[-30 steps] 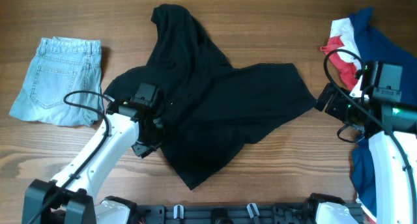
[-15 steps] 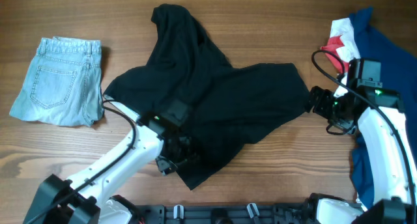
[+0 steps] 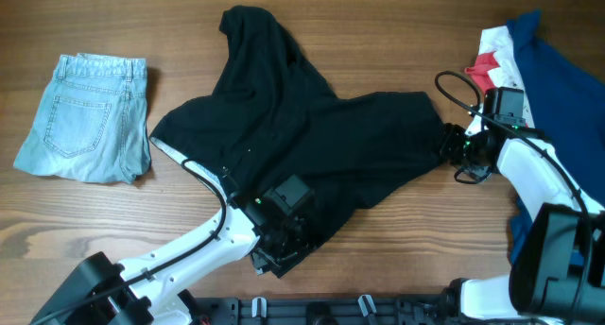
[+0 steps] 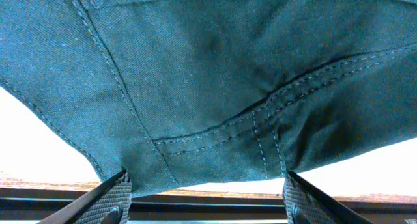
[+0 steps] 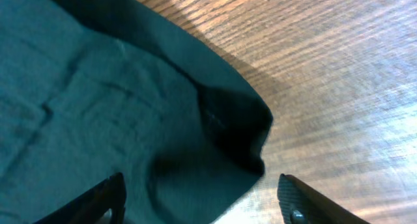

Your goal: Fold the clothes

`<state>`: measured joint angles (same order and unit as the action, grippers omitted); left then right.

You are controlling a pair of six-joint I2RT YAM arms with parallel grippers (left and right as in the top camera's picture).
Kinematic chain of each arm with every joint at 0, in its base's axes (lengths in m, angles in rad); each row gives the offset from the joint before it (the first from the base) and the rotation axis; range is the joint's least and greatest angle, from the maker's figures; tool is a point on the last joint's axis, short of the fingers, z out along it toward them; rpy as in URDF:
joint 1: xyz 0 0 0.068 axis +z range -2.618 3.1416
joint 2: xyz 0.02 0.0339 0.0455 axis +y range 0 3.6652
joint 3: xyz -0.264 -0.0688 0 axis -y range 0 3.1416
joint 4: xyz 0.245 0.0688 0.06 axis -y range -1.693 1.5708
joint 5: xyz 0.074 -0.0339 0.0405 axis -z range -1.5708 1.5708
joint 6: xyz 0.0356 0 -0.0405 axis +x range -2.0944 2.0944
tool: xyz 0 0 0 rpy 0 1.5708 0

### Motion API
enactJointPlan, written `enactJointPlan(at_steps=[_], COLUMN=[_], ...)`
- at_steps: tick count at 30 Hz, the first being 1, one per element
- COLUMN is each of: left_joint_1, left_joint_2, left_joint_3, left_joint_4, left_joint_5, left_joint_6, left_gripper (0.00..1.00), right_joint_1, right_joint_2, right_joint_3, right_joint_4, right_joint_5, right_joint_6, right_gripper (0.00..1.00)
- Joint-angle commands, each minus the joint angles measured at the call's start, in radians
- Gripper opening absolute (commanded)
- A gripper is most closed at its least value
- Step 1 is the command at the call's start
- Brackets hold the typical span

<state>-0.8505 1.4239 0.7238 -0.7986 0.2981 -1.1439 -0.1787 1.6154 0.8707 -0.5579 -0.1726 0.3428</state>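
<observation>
I should next use my left gripper to grab the black garment (image 3: 302, 145) by its near bottom corner (image 3: 282, 257), opposite the corner at my right gripper. Then I can spread the garment for folding.
A large black garment (image 3: 302, 145) lies crumpled and spread across the middle of the wooden table. My left gripper (image 3: 276, 255) is open at the garment's near bottom corner. In the left wrist view the dark stitched fabric (image 4: 208, 74) fills the frame above the spread fingers of that gripper (image 4: 205, 183). My right gripper (image 3: 452, 147) is open at the garment's right corner. In the right wrist view that corner (image 5: 221, 126) lies on the wood between the wide-apart fingers of this gripper (image 5: 199, 188). Neither gripper holds fabric.
Folded light blue denim shorts (image 3: 85, 117) lie at the far left. A pile of red, white and blue clothes (image 3: 529, 70) sits at the right edge, partly under my right arm. A black rail (image 3: 331, 308) runs along the table's front edge.
My left arm has moved right along the garment's near edge to its bottom corner. My right arm has moved down to the garment's right corner.
</observation>
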Motion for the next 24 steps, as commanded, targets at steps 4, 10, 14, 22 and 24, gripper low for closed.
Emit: enactJointPlan(at_steps=[4, 10, 14, 22, 24], left_joint_1=[-0.005, -0.005, -0.005, -0.077, -0.104], left_joint_2=[0.006, 0.006, 0.006, 0.006, 0.006], left_joint_3=[-0.013, -0.013, -0.013, -0.013, -0.013], left_joint_4=[-0.001, -0.010, -0.032, -0.055, -0.053], left_joint_5=[0.013, 0.077, 0.193, 0.217, 0.181], left_joint_6=[-0.024, -0.023, 0.045, -0.022, -0.094], left_gripper=[0.76, 0.78, 0.77, 0.87, 0.85], right_joint_1=[0.002, -0.014, -0.060, -0.104, -0.104], right_joint_2=[0.037, -0.011, -0.101, -0.194, -0.194], right_joint_3=[-0.005, 0.039, 0.094, 0.093, 0.093], right_joint_4=[0.020, -0.047, -0.222, -0.265, -0.266], right_joint_5=[-0.009, 0.137, 0.344, 0.321, 0.306], right_joint_6=[-0.003, 0.045, 0.167, 0.154, 0.153], right_gripper=[0.16, 0.04, 0.04, 0.04, 0.04])
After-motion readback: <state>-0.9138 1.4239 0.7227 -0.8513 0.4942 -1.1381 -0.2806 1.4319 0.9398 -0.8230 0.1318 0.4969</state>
